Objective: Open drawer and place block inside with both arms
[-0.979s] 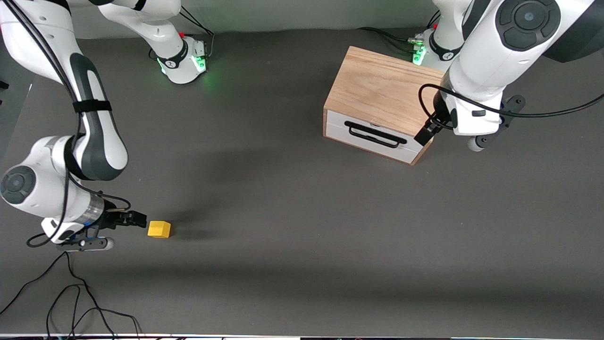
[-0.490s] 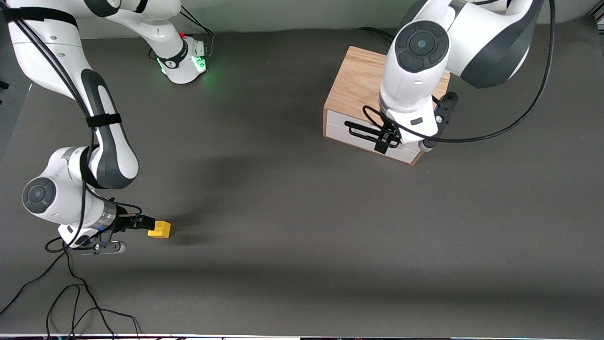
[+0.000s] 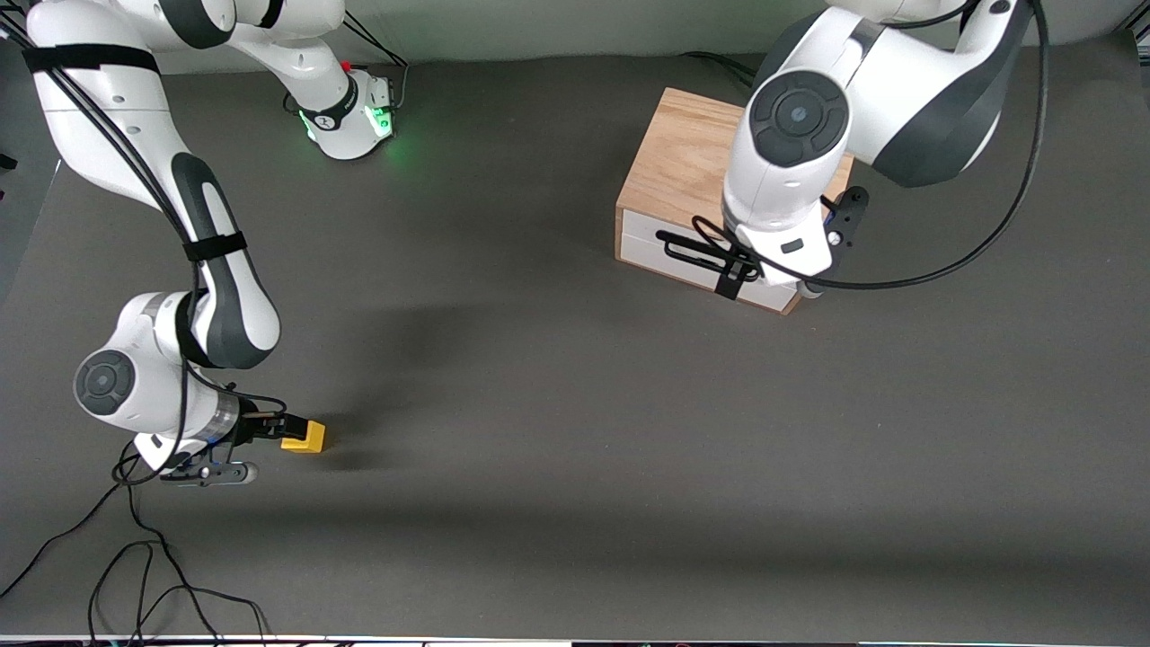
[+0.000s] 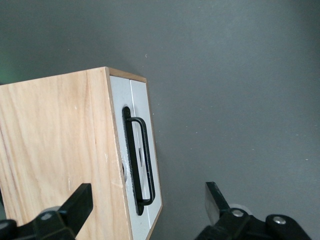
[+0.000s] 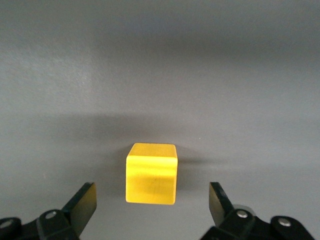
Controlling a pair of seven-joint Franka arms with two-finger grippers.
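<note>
My right gripper grabs the yellow block's opposite sides next, to place the block inside the drawer point(image 3: 687, 259).
The drawer point(image 3: 687, 259) is shut in the oak box point(image 3: 683, 162), its black wire handle point(image 3: 705, 254) on the white front. My left gripper point(image 3: 732, 274) hangs open over the handle's end. In the left wrist view one of its fingers point(image 4: 80, 200) is over the box top point(image 4: 55, 150) and the other is over the table in front of the drawer point(image 4: 152, 165). The yellow block point(image 3: 305, 437) lies on the table near the right arm's end. My right gripper point(image 3: 280, 431) is open and low near it. In the right wrist view the block point(image 5: 151, 173) sits beyond the open fingertips point(image 5: 86, 199), untouched.
The right arm's green-lit base point(image 3: 355, 117) stands at the table's back edge. Loose black cables point(image 3: 135, 575) trail over the table's front corner under the right arm. The left arm's elbow point(image 3: 800, 117) covers part of the box top.
My left arm swung from beside the box's end to over the drawer handle and settled there. My right gripper came down toward the block.
</note>
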